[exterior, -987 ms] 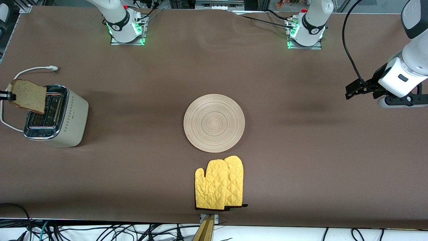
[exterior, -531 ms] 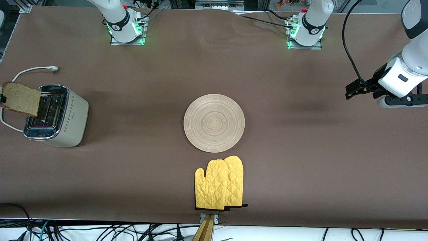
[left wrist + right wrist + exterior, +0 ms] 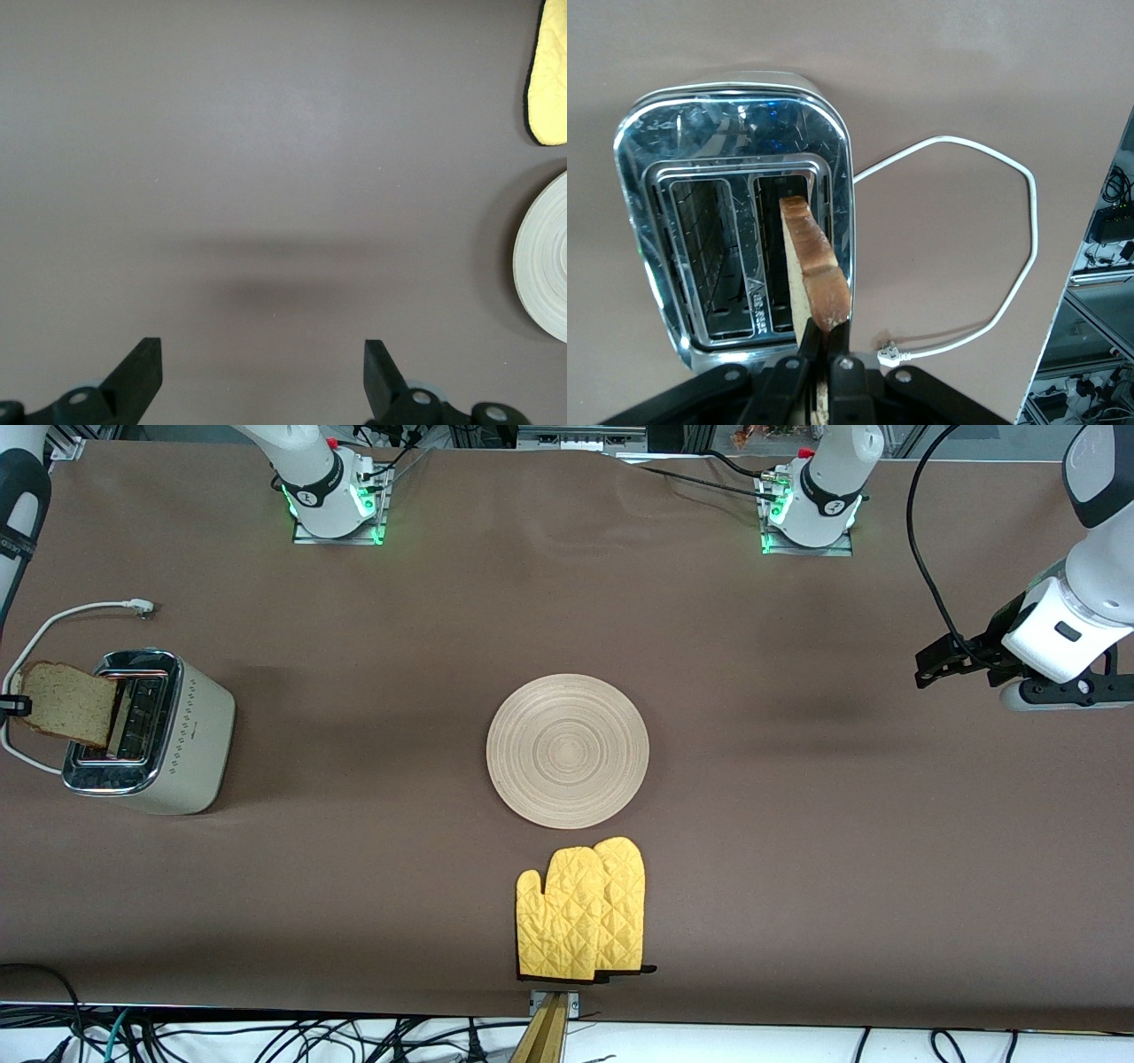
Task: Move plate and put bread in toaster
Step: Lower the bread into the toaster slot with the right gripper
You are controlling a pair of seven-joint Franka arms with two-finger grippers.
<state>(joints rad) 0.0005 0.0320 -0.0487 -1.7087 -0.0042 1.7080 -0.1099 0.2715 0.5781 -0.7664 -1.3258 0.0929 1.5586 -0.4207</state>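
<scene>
The bread is hanging tilted above the toaster slot and sticks out past the slot's rim in the front view. My right gripper should lower the bread into the slot before it lets go.
The bread (image 3: 64,704) hangs tilted above the toaster (image 3: 177,735) at the right arm's end of the table. My right gripper (image 3: 21,706) is shut on the bread's crust edge. In the right wrist view the bread (image 3: 811,266) stands on edge between the right gripper's (image 3: 826,341) fingers, its lower end at the mouth of one slot in the toaster's chrome top (image 3: 735,124). The round wooden plate (image 3: 567,749) lies bare at mid-table. My left gripper (image 3: 939,666) waits open over bare cloth at the left arm's end, with nothing between its fingertips (image 3: 263,372).
A pair of yellow oven mitts (image 3: 582,911) lies nearer to the front camera than the plate. The toaster's white cord (image 3: 84,609) loops on the cloth beside the toaster. The plate's rim (image 3: 545,266) and a mitt (image 3: 551,71) show in the left wrist view.
The right gripper carried the bread outward toward the table's end, then lowered it toward a toaster slot. The left arm, plate and mitts have not moved.
</scene>
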